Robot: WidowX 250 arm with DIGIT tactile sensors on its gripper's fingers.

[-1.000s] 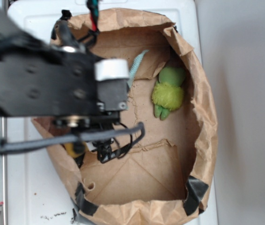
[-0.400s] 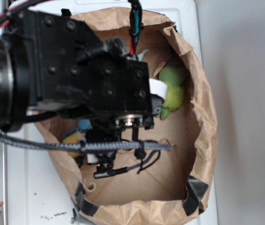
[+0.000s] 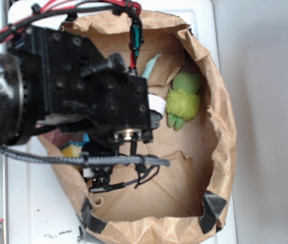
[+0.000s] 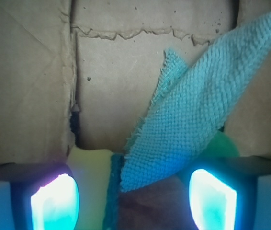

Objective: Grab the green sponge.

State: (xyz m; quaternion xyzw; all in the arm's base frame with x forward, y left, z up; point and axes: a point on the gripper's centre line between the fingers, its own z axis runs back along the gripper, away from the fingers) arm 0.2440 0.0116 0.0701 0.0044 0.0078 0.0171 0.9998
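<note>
My gripper is going to grab the yellow and blue sponge in the paper bag next, across the sponge's yellow side and dark blue layer (image 3: 73, 150).
In the wrist view the yellow and blue sponge (image 4: 93, 184) is a pale yellow block with a dark blue layer on its right face. It lies between my fingertips, closer to the left finger (image 4: 54, 203). My gripper (image 4: 133, 203) is open, and neither pad touches the sponge. A corner of the teal rag (image 4: 197, 115) hangs over the sponge's blue edge. In the exterior view a yellow bit of the sponge (image 3: 72, 149) shows at the bag's left wall under the black arm (image 3: 83, 94), which hides the fingers.
Everything sits inside a brown paper bag (image 3: 220, 127) on a white surface. A fuzzy yellow-green toy (image 3: 182, 105) with a round green head lies at the bag's right wall. The rag's end (image 3: 150, 65) shows at the back. Cables (image 3: 134, 162) trail below the arm.
The arm swung right over the bag, then eased back left, uncovering the fuzzy toy again. The sponge stayed near the left wall.
</note>
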